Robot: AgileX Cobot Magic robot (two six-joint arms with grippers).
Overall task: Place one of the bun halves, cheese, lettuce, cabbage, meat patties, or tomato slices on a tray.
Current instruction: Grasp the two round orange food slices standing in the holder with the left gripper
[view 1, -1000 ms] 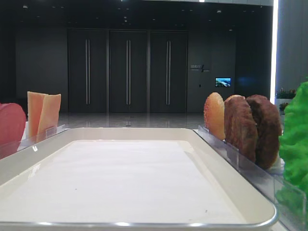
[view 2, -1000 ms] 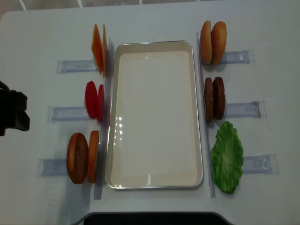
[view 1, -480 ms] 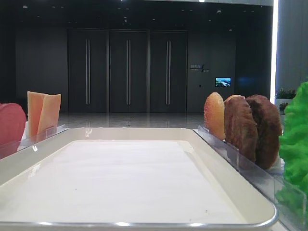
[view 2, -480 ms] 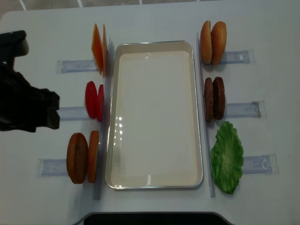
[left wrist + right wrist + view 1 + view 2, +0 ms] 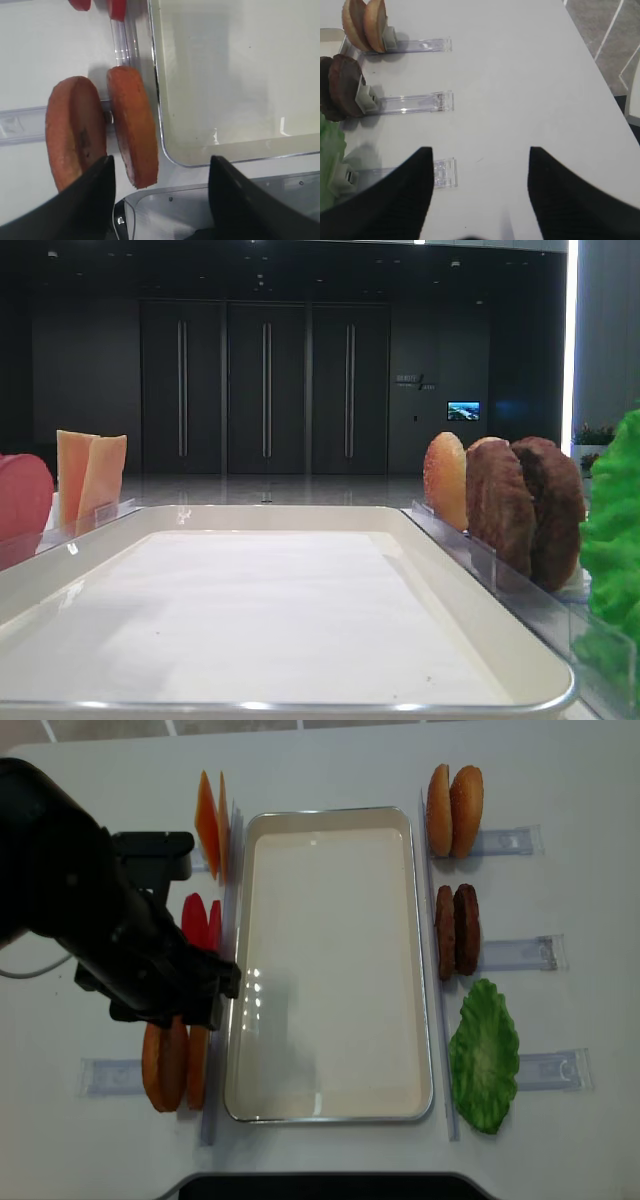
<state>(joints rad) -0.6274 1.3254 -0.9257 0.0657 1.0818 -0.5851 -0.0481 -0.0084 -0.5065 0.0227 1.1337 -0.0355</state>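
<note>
My left gripper takes hold of the inner bun half by its long rim (image 5: 198,1066) next, to lay it on the cream-white tray.
The cream-white tray (image 5: 330,1105) lies mid-table with nothing in it. Two bun halves (image 5: 175,1070) stand on edge in a clear holder at its lower left. My left gripper (image 5: 161,159) hangs open just above them, and the inner bun half (image 5: 132,132) reaches in between the fingers, ungripped. Cheese (image 5: 208,825) and tomato slices (image 5: 200,925) stand further up that side. Meat patties (image 5: 457,930) and one green leaf (image 5: 485,1055), lettuce or cabbage, are on the right. My right gripper (image 5: 480,150) is open over bare table.
Two speckled orange-tan discs (image 5: 455,810) stand at the top right. Clear plastic holders (image 5: 415,102) stick out from each food pair. The left arm (image 5: 100,920) covers much of the table's left side. A dark edge (image 5: 320,1185) runs along the front.
The left arm has swung in from the left edge towards the tray and now hangs over the tomato slices and bun halves. The food and the tray are where they were.
</note>
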